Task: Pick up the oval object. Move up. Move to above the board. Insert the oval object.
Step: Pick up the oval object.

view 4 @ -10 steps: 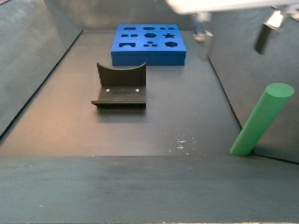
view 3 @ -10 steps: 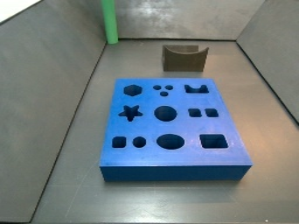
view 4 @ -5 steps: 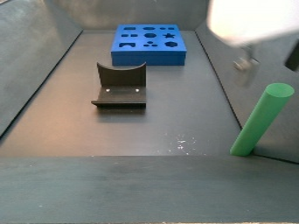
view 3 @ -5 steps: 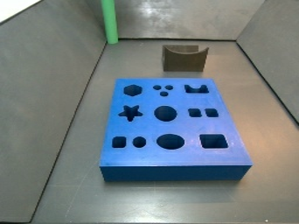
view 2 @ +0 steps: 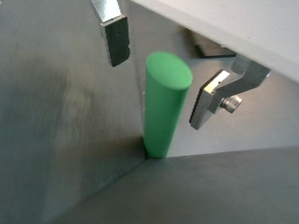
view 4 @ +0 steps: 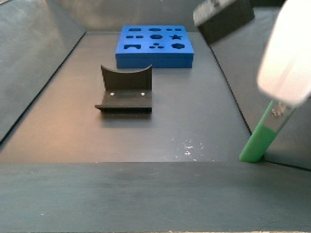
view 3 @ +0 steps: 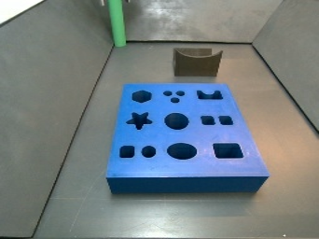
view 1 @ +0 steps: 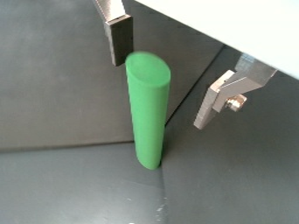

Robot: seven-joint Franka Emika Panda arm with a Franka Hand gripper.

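Note:
The gripper grabs the green peg (view 1: 146, 114) by its top end (view 1: 147, 66) next, to insert the peg into the board.
The oval object, a bright green upright peg (view 1: 146, 114), stands on the dark floor near a wall; it also shows in the other wrist view (view 2: 163, 105) and in both side views (view 3: 118, 23) (view 4: 259, 141). My gripper (view 1: 167, 66) (view 2: 162, 70) is open, with one finger on each side of the peg's top and a gap on both sides. In a side view the white arm (view 4: 292, 55) hides the peg's upper half. The blue board (view 3: 185, 135) (view 4: 155, 45) with shaped holes lies flat, well away from the peg.
The brown notched fixture (view 3: 196, 62) (view 4: 124, 91) stands on the floor between the board and the peg's end of the bin. Grey walls (view 3: 56, 84) enclose the floor, and the peg stands close to one of them.
The arm has moved across to the green peg and down over it. It now covers the peg's upper half in a side view. The peg has not moved.

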